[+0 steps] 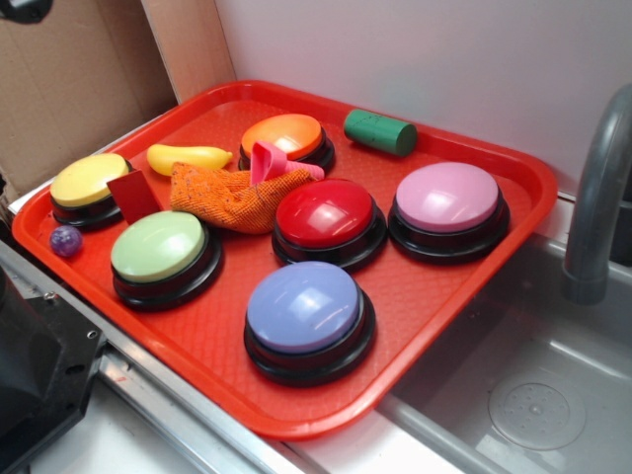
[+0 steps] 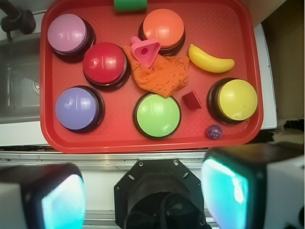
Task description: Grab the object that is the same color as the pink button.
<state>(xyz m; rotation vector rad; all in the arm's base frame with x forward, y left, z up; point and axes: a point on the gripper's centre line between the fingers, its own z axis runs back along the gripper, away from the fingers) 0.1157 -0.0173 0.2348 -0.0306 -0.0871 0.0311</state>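
Note:
My gripper grabs the pink object by its triangular loop [image 1: 265, 163] next, to pick out the match for the pink button [image 1: 447, 196].
The object, a small hot-pink bent plastic piece [image 1: 272, 160] [image 2: 145, 50], lies on the upper edge of an orange mesh cloth [image 1: 232, 197] [image 2: 162, 74], against the orange button [image 1: 284, 136]. The pink button [image 1: 447, 196] [image 2: 68, 32], pale pink dome on a black base, stands at the tray's right side in the exterior view. In the wrist view my gripper [image 2: 145, 195] is open, its fingers [image 2: 62, 200] spread wide with nothing between them. It hangs high, off the near edge of the red tray [image 2: 119, 138], far from the object.
Also on the tray are red [image 2: 105, 63], lavender-blue [image 2: 77, 107], green [image 2: 157, 114] and yellow [image 2: 237, 99] buttons, a banana [image 2: 211, 60], a green cylinder [image 1: 379, 131], a red block [image 2: 192, 100] and a purple ball [image 2: 214, 131]. A sink [image 1: 538, 395] and faucet [image 1: 597, 197] adjoin the tray.

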